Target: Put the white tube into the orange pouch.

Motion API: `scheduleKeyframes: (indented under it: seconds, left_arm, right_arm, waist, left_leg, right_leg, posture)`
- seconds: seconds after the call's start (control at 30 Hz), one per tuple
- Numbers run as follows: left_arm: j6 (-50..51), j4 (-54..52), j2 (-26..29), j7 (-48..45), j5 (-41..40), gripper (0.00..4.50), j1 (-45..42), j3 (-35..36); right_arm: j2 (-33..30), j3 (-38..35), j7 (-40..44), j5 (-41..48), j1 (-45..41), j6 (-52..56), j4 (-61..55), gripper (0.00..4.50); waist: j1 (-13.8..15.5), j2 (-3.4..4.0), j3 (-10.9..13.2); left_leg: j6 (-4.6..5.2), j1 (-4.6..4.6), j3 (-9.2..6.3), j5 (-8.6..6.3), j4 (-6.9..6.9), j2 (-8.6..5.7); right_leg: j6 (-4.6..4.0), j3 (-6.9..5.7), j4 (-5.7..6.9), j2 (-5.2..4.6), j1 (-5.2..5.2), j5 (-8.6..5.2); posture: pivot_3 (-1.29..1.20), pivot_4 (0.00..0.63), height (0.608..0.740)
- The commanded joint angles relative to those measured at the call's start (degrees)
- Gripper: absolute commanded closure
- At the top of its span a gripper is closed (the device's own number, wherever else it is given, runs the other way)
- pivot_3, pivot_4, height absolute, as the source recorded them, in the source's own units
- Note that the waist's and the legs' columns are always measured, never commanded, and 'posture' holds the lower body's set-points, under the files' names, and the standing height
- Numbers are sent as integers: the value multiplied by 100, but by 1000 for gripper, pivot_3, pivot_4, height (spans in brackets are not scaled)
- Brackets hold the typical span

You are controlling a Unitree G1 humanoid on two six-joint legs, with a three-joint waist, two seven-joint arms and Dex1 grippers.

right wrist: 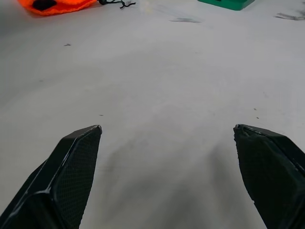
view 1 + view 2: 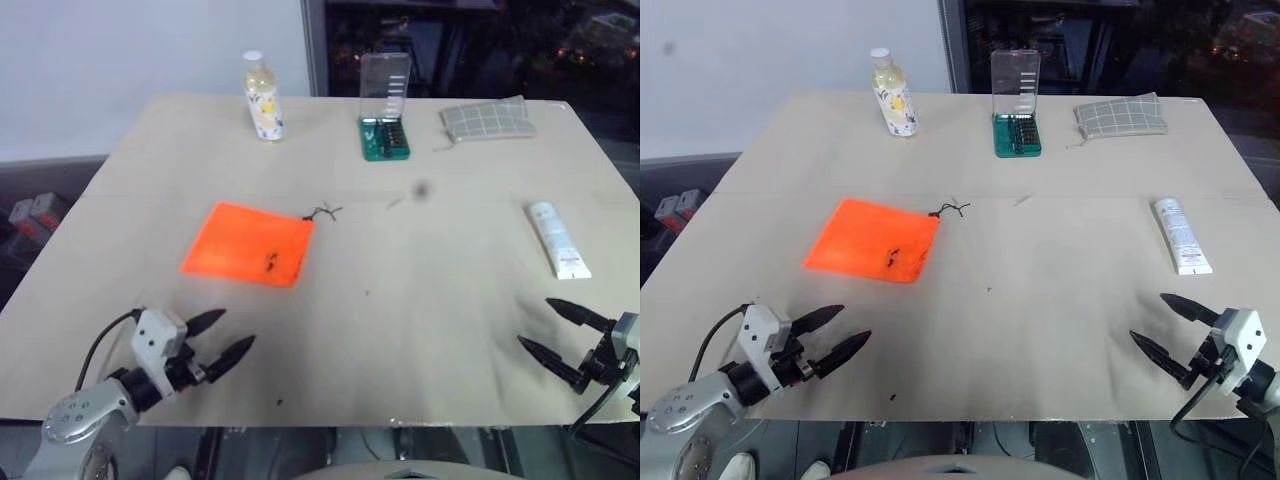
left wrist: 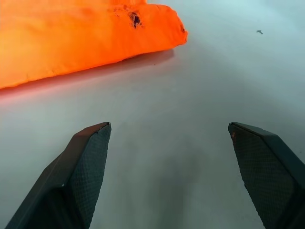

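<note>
Next, my left gripper takes hold of the orange pouch by its cord-side edge (image 2: 303, 254), since the slack cloth body (image 2: 240, 244) lies flat on the tabletop.
The orange pouch (image 2: 247, 243) lies flat on the table left of centre, its thin black cord (image 2: 322, 212) trailing off the far right corner. The white tube (image 2: 558, 239) lies at the right side of the table, print at its near end. My left gripper (image 2: 232, 333) hovers open over the near left edge, a short way in front of the pouch (image 3: 86, 38). My right gripper (image 2: 533, 323) is open at the near right edge, just short of the tube. Nothing sits between either pair of fingers.
Along the far edge stand a yellowish bottle with a white cap (image 2: 263, 97), a green bit case with its clear lid up (image 2: 385, 110), and a grey checked pouch (image 2: 487, 120). A pale wall and dark window lie behind the table.
</note>
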Motion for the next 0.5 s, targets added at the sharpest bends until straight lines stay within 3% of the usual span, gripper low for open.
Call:
scheduleKeyframes:
  seconds: [0.03, 0.23, 0.4, 0.5]
  left_arm:
    - [361, -539, 55, 424, 86, 336, -347, -172]
    - [1578, -1091, 218, 1498, 696, 336, -1881, -1026]
    - [2325, -736, 68, 2253, 1646, 336, -3302, -2076]
    - [2611, -566, 112, 2428, 2163, 336, -3736, -2586]
  right_arm:
    - [-65, -107, 4, 119, 27, 43, -302, 0]
    - [47, 106, -147, 45, -97, 110, -471, 0]
    - [201, 480, -516, 68, -344, 443, -995, 0]
    - [272, 813, -820, 172, -526, 859, -1651, 0]
  waist:
    - [19, 1, 3]
    - [101, 0, 7]
    - [111, 5, 11]
    - [84, 9, 15]
  left_leg:
    - [0, -1, -1, 0, 3, 0]
    - [-1, 0, -10, 1, 17, 0]
    - [-1, -4, -8, 0, 16, -5]
    - [-1, -6, -8, 1, 15, -1]
  right_leg:
    - [0, -1, 1, 0, 1, 0]
    - [21, -4, 7, 19, 7, 12]
    - [23, -7, 8, 42, 2, 13]
    - [25, -4, 10, 60, -4, 14]
  posture:
    - [0, 150, 740]
    - [0, 150, 740]
    - [0, 150, 740]
    - [0, 150, 740]
